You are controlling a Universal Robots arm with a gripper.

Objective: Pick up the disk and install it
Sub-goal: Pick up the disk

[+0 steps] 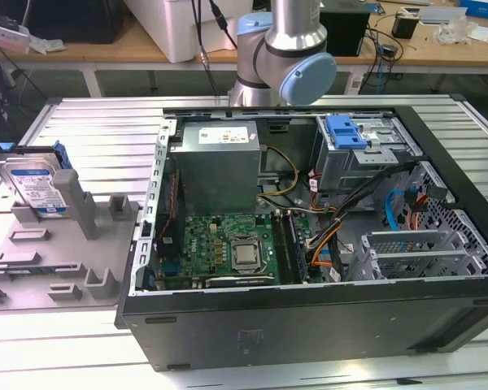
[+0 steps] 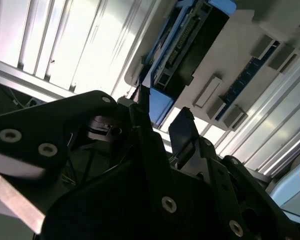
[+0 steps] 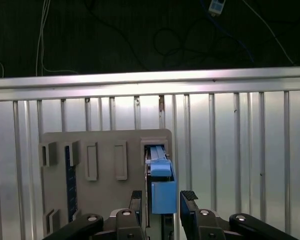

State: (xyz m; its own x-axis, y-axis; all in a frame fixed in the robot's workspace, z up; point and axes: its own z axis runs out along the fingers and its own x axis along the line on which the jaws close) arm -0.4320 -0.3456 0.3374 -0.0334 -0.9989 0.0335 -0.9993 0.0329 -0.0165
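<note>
I need to install the disk in the computer case, so next I need to grab the disk with my gripper by its edge with the blue bar [image 1: 58,154].
The disk [image 1: 37,187] stands on edge in a grey holder [image 1: 57,252] on the exterior view's left, its white-and-blue label showing. In the first wrist view I look down on its thin edge with the blue rail [image 3: 160,182]. My gripper [image 3: 162,200] is open, one dark finger [image 3: 136,200] on each side of that edge, close to it, and it holds nothing. In the second wrist view the disk [image 2: 190,45] shows its dark connector side beyond the open gripper [image 2: 162,120].
An open computer case [image 1: 309,325] fills the exterior view's middle and right, with a grey power-supply box [image 1: 215,162], a motherboard [image 1: 228,244] and a metal drive cage topped by a blue bracket [image 1: 346,130]. The arm's joint [image 1: 285,57] rises behind it. Everything rests on a ribbed aluminium table [image 3: 240,150].
</note>
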